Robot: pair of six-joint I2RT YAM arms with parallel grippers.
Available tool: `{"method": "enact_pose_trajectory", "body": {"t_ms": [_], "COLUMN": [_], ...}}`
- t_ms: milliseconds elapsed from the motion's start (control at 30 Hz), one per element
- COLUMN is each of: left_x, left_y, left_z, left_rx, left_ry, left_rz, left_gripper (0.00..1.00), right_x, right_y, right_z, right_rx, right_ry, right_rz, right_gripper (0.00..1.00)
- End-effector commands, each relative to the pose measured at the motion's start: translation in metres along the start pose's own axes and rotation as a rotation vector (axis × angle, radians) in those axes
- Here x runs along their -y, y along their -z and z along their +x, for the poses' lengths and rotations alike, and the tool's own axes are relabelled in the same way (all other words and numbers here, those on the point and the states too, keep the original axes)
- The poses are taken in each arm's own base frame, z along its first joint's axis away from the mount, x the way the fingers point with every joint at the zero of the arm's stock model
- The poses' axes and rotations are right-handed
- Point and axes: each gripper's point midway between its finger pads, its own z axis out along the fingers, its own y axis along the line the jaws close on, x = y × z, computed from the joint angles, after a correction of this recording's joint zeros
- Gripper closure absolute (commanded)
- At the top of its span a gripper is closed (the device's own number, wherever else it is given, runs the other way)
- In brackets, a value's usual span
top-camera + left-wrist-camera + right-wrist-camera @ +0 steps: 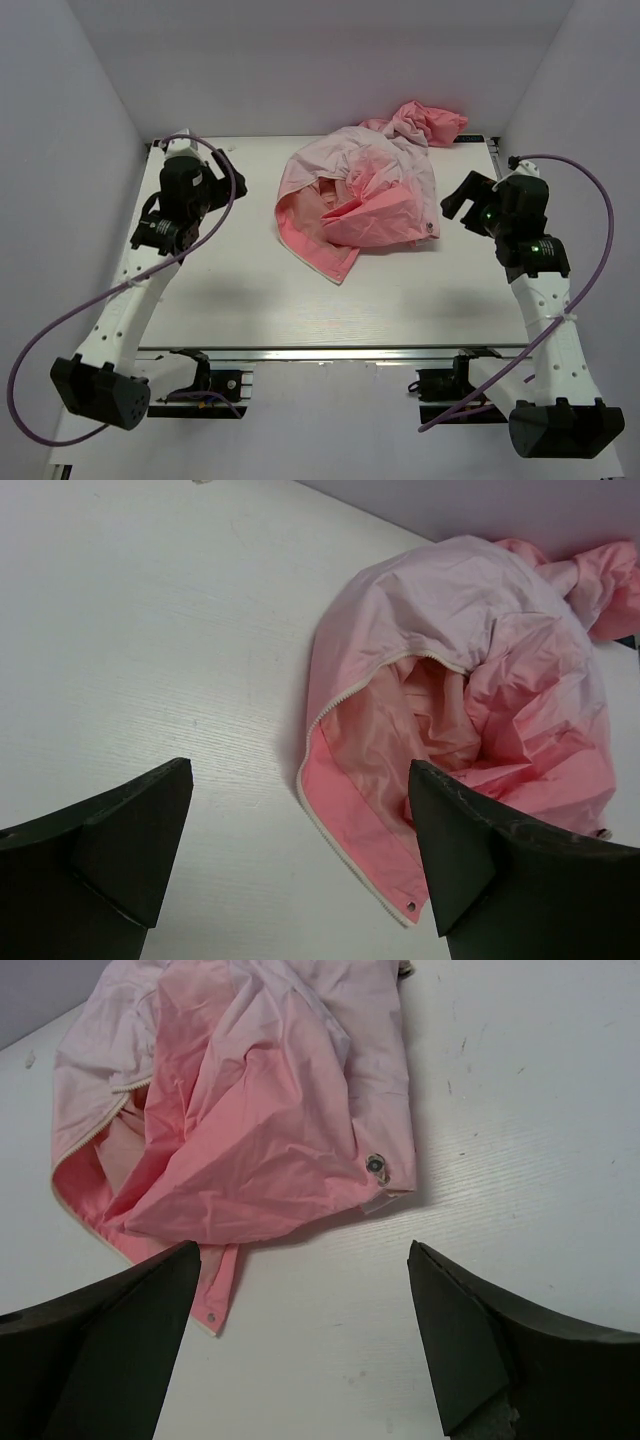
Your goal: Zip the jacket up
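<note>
I should next take hold of the jacket with my right gripper by its pale outer edge, beyond the hem snap, to spread the jacket and free the zipper.
The pink jacket (365, 195) lies crumpled at the back middle of the white table, pale pink above and coral at the hem, with one sleeve bunched at the far right. Its white zipper edge (330, 825) runs down to a corner with a snap. The jacket also shows in the right wrist view (250, 1130), with a snap and a white tag at its hem corner. My left gripper (215, 180) is open and empty, held to the left of the jacket. My right gripper (462, 200) is open and empty, just right of the hem.
The white table (250, 310) has a metal front rail. Grey walls close in the back and both sides. A purple cable loops off each arm.
</note>
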Motion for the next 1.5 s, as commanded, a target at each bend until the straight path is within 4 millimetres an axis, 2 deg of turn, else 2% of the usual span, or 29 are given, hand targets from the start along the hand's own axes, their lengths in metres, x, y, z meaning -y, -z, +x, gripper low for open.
{"method": "enact_pose_trajectory", "body": {"t_ms": [0,133,167,267,300,367,400,433,500,567,600,633,667,733,800,867,967,1000,1033,1067,1100,1133,1167,1200,1233,1333,1400,1433,1467], "left_x": [0.006,0.018,0.018,0.042,0.041,0.057,0.058,0.072,0.076,0.083,0.082,0.074,0.091,0.092,0.102,0.105,0.120,0.120,0.124,0.123,0.123,0.124,0.124,0.133,0.131,0.142,0.147,0.148,0.149], "left_y": [-0.014,-0.049,-0.068,-0.101,-0.126,-0.152,-0.178,-0.189,-0.213,-0.254,-0.264,-0.289,-0.297,-0.315,-0.318,-0.310,-0.299,-0.297,-0.294,-0.294,-0.292,-0.289,-0.286,-0.275,-0.267,-0.224,-0.197,-0.164,-0.148], "left_z": [0.000,0.008,0.019,0.015,0.033,0.023,0.050,0.035,0.051,0.062,0.073,0.106,0.086,0.113,0.117,0.140,0.143,0.150,0.153,0.154,0.152,0.148,0.141,0.118,0.116,0.064,0.034,0.014,0.003], "left_rx": [-0.032,-0.079,-0.112,-0.098,-0.139,-0.109,-0.176,-0.151,-0.213,-0.240,-0.279,-0.342,-0.296,-0.341,-0.322,-0.357,-0.338,-0.348,-0.356,-0.360,-0.374,-0.373,-0.362,-0.317,-0.313,-0.201,-0.118,-0.069,-0.038], "left_ry": [-0.026,-0.078,-0.092,-0.131,-0.155,-0.171,-0.206,-0.215,-0.250,-0.263,-0.270,-0.275,-0.280,-0.294,-0.302,-0.298,-0.279,-0.276,-0.272,-0.266,-0.234,-0.232,-0.234,-0.237,-0.238,-0.245,-0.245,-0.244,-0.242], "left_rz": [0.005,0.038,0.038,0.133,0.133,0.182,0.218,0.246,0.267,0.261,0.253,0.237,0.276,0.298,0.349,0.401,0.499,0.517,0.527,0.514,0.489,0.490,0.475,0.491,0.484,0.498,0.512,0.527,0.536], "left_gripper": [0.02,0.02,0.02,0.02,0.02,0.02,0.02,0.02,0.02,0.02,0.02,0.02,0.02,0.02,0.02,0.02,0.04,0.16,0.59,0.92,1.00,1.00,1.00,1.00,1.00,1.00,1.00,1.00,1.00], "right_x": [-0.010,-0.008,-0.009,-0.007,-0.007,-0.006,-0.005,-0.007,-0.010,-0.013,-0.004,-0.001,-0.003,0.008,0.017,0.021,0.026,0.029,0.025,0.022,0.018,0.016,0.011,0.005,0.002,-0.017,-0.037,-0.044,-0.055], "right_y": [-0.004,-0.009,-0.011,-0.024,-0.034,-0.045,-0.058,-0.065,-0.088,-0.104,-0.124,-0.134,-0.142,-0.172,-0.201,-0.222,-0.256,-0.268,-0.274,-0.278,-0.281,-0.281,-0.280,-0.279,-0.277,-0.252,-0.214,-0.197,-0.160], "right_z": [-0.003,-0.006,-0.008,-0.005,-0.006,-0.009,-0.009,-0.011,-0.010,-0.019,-0.014,-0.013,-0.019,-0.010,-0.006,-0.002,0.019,0.037,0.035,0.040,0.047,0.048,0.046,0.041,0.033,0.002,-0.042,-0.057,-0.079], "right_rx": [-0.010,0.013,0.025,0.029,0.028,0.022,0.013,0.014,-0.012,-0.015,-0.034,-0.044,-0.037,-0.072,-0.098,-0.110,-0.173,-0.220,-0.222,-0.236,-0.269,-0.274,-0.267,-0.246,-0.230,-0.171,-0.039,0.019,0.110], "right_ry": [0.015,0.013,0.017,0.040,0.041,0.049,0.067,0.085,0.142,0.171,0.194,0.213,0.233,0.242,0.238,0.242,0.225,0.222,0.225,0.227,0.224,0.225,0.224,0.225,0.226,0.245,0.278,0.292,0.303], "right_rz": [-0.052,-0.045,-0.052,-0.063,-0.061,-0.054,-0.053,-0.069,-0.099,-0.101,-0.071,-0.066,-0.068,-0.033,-0.001,0.004,0.008,-0.005,-0.019,-0.026,-0.042,-0.055,-0.067,-0.091,-0.097,-0.128,-0.166,-0.182,-0.203], "right_gripper": [0.11,0.11,0.11,0.11,0.11,0.11,0.11,0.11,0.11,0.11,0.11,0.11,0.11,0.11,0.11,0.10,0.11,0.11,0.14,0.20,0.34,0.46,0.61,0.75,0.99,1.00,1.00,1.00,1.00]}}
